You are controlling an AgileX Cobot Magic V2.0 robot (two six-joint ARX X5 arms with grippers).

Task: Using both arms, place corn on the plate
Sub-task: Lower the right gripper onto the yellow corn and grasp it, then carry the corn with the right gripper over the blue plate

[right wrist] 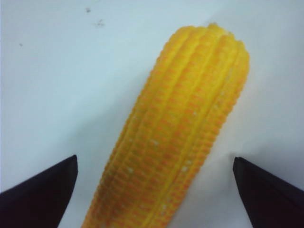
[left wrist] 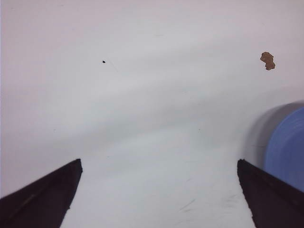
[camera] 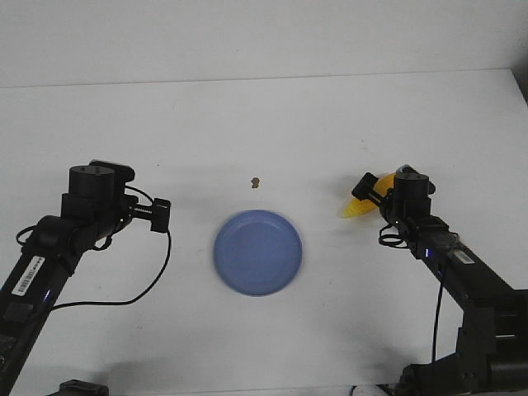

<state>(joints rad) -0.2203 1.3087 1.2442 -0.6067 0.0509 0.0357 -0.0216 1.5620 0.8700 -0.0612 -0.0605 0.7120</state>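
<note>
My right gripper's fingertips reach beside the yellow corn (camera: 361,204), near the white table, so it is time to close on it now.
The yellow corn (camera: 361,204) lies on the white table to the right of the round blue plate (camera: 257,252). My right gripper (camera: 371,194) is open over the corn's middle. In the right wrist view the corn (right wrist: 180,137) lies between the two black fingers (right wrist: 45,190) with a gap on each side. My left gripper (camera: 161,214) is open and empty, to the left of the plate. In the left wrist view its fingers (left wrist: 40,197) frame bare table and the plate's edge (left wrist: 287,147) shows beside one finger.
A small brown speck (camera: 256,181) lies on the table behind the plate; it also shows in the left wrist view (left wrist: 268,60). A black cable (camera: 148,280) loops from the left arm onto the table near the plate.
</note>
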